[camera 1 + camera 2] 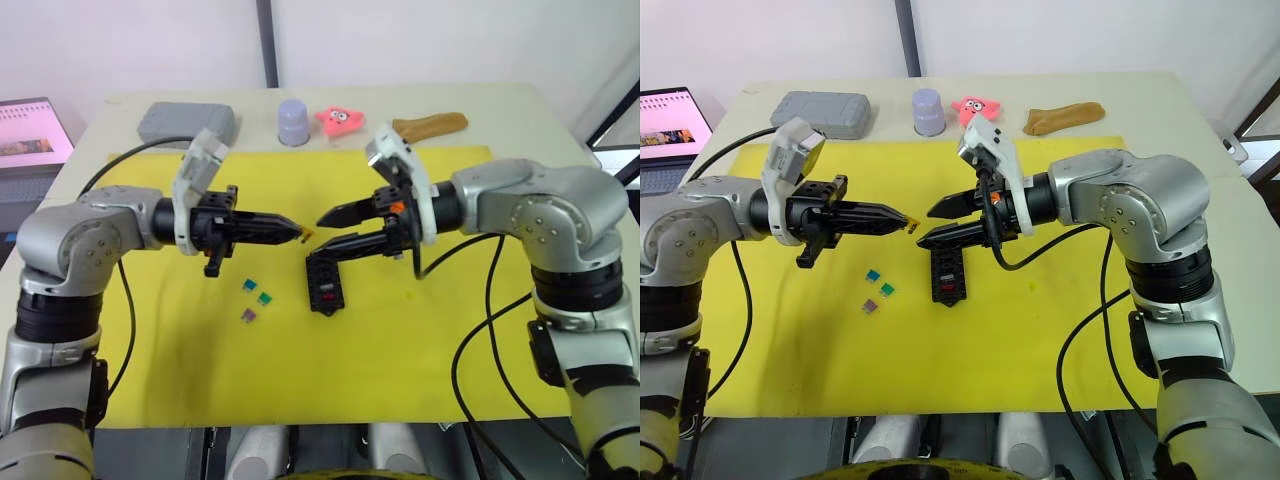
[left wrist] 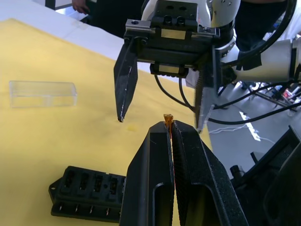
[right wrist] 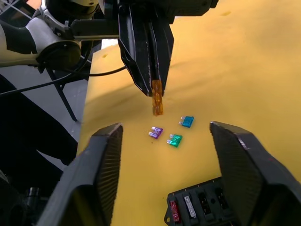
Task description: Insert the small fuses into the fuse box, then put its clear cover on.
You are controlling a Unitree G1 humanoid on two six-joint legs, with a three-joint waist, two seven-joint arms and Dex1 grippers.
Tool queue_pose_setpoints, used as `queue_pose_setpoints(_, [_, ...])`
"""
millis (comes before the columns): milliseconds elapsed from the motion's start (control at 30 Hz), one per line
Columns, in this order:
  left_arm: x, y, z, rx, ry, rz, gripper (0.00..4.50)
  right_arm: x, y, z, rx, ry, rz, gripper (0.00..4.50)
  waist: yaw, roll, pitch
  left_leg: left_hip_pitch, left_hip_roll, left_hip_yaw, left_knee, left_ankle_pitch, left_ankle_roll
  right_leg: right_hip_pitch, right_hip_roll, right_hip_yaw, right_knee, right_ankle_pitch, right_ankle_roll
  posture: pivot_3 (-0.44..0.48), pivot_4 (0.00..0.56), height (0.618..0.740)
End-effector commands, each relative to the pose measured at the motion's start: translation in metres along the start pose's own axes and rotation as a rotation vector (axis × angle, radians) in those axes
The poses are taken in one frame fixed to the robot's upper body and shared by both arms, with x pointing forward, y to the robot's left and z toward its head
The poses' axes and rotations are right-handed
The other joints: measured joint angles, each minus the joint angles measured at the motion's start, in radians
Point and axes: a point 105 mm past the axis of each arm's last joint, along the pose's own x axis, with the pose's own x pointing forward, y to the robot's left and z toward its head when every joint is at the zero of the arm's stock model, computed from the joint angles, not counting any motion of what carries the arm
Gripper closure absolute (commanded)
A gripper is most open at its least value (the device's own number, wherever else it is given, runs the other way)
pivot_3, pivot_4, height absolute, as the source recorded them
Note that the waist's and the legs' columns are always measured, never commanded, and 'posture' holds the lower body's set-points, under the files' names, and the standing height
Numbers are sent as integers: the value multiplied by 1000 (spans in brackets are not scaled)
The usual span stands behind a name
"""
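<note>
My right gripper is to pick up the orange-yellow fuse by its plastic body point(image 1: 305, 234) next, so that the fuse can go blades first into the fuse box point(image 1: 325, 285).
My left gripper point(image 1: 297, 232) is shut on an orange-yellow small fuse point(image 3: 157, 98), which hangs above the yellow mat. Facing it tip to tip, my right gripper point(image 1: 315, 240) is open and empty, with the fuse just in front of its gap. Below the right gripper the black fuse box point(image 1: 325, 285) lies on the mat, with a red fuse point(image 3: 174, 210) and a grey fuse point(image 3: 189, 205) in its slots. Three loose fuses lie left of the box: teal point(image 1: 249, 285), green point(image 1: 265, 298) and purple point(image 1: 249, 316). The clear cover point(image 2: 42, 93) rests on the mat beyond the right gripper.
Along the table's far edge stand a grey rounded case point(image 1: 186, 122), a lilac cup point(image 1: 293, 121), a pink toy point(image 1: 340, 120) and a brown object point(image 1: 430, 125). A laptop point(image 1: 30, 130) sits at the far left. The yellow mat point(image 1: 400, 380) covers the work area.
</note>
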Motion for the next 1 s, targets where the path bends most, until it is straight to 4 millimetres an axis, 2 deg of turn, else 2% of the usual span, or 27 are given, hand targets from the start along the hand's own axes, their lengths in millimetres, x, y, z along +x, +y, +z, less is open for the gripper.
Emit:
queue_pose_setpoints(33, [1,-1,7,45,-1,1,4500,-1,8,15,-29,-43,27,1852,0,0,0,0,0,0,0,0,0,0,0,0,0,0,0,0,150,740])
queue_pose_setpoints(67, [1,-1,7,47,1,2,4500,0,8,15,-27,-43,26,2174,-1,0,0,0,0,0,0,0,0,0,0,0,0,0,0,0,150,740])
queue_pose_setpoints(133, [1,-1,7,47,4,3,4500,1,8,15,-21,-44,23,3095,0,0,0,0,0,0,0,0,0,0,0,0,0,0,0,0,150,740])
queue_pose_setpoints(400, [0,0,7,50,2,18,4500,4,10,15,-12,-38,37,3095,-1,0,0,0,0,0,0,0,0,0,0,0,0,0,0,0,150,740])
queue_pose_setpoints(500, [-1,0,6,50,3,22,4500,5,9,14,-11,-33,36,3836,-1,0,0,0,0,0,0,0,0,0,0,0,0,0,0,0,150,740])
queue_pose_setpoints(800, [-1,0,5,50,7,27,4500,6,10,14,-18,-30,34,3836,-1,0,0,0,0,0,0,0,0,0,0,0,0,0,0,0,150,740])
queue_pose_setpoints(900, [-2,1,4,52,10,28,4500,6,11,14,-21,-33,37,4468,-1,0,0,0,0,0,0,0,0,0,0,0,0,0,0,0,150,740])
queue_pose_setpoints(1000, [-2,1,4,53,12,29,4500,6,11,15,-22,-33,38,4468,-1,0,0,0,0,0,0,0,0,0,0,0,0,0,0,0,150,740])
